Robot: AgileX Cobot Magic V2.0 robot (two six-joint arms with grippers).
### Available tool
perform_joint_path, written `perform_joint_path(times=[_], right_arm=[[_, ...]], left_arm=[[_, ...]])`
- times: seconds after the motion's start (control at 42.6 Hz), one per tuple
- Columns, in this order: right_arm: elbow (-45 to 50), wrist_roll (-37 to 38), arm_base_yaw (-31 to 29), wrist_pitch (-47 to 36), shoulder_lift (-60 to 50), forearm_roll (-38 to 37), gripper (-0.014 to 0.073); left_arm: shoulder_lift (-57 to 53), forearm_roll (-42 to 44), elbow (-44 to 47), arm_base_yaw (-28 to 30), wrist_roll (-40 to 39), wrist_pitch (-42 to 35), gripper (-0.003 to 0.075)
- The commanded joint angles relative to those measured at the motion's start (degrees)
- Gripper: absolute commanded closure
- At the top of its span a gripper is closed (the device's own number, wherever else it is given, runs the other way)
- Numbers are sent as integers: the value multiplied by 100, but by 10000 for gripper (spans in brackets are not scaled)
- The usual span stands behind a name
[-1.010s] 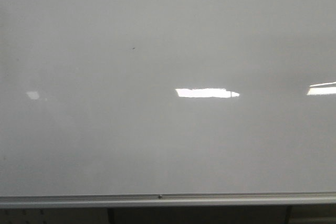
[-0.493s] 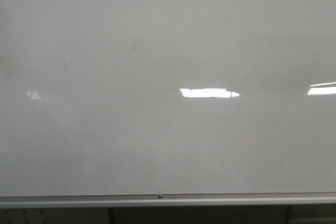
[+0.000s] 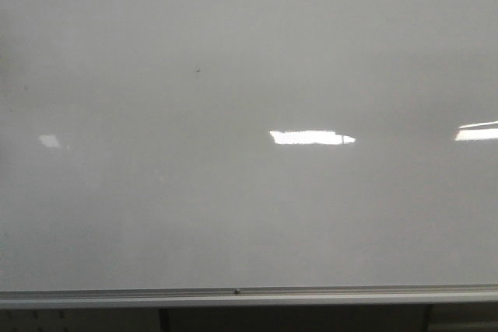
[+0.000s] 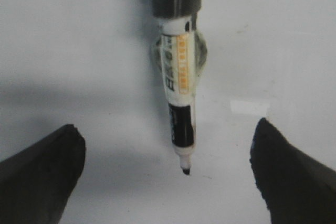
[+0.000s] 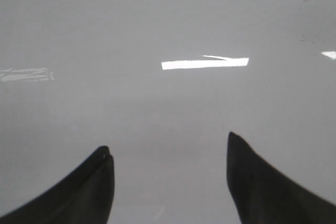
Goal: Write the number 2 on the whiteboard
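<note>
My fingers stop short of the marker's black band [image 4: 181,125], so closing now would miss. My left gripper should first move about 3 cm toward the whiteboard and about 2 cm down, then close on the marker.
The whiteboard [image 3: 249,192] fills the front view, glossy white-grey, and no number 2 shows on it, only a tiny dark speck [image 3: 198,71]. Neither gripper shows in the front view. In the left wrist view my left gripper [image 4: 167,129] has its black fingers [image 4: 47,166] wide apart. A white marker [image 4: 178,82] with a black band, an orange label and a thick dark end is on the white surface between them, touching neither finger. Its dark tip [image 4: 186,171] points toward the bottom of the view [image 4: 79,51]. My right gripper [image 5: 168,142] is open and empty, facing the board [image 5: 168,103].
A silver metal rail [image 3: 233,297] runs along the board's bottom edge, with dark framing below it. Bright rectangular light reflections [image 3: 311,138] lie on the board at the middle and the right edge.
The left end of the middle light reflection has drawn slightly to the right. Nothing else has visibly changed on the board.
</note>
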Motion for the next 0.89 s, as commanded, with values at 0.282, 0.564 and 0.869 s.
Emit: perform_joint_path(times=[0.282,0.564,0.869], right_arm=[[-216,-14,-14,-441,96,-33,105],[-216,-14,-14,-487,96,-33,105],[-216,-14,-14,-487,96,-33,105]], left_arm=[[593,-157,-701,7,-59,-320,133],[601,-157,-701,7,-59,-424,445],[692,-157,-701,7,-47,-485,739]])
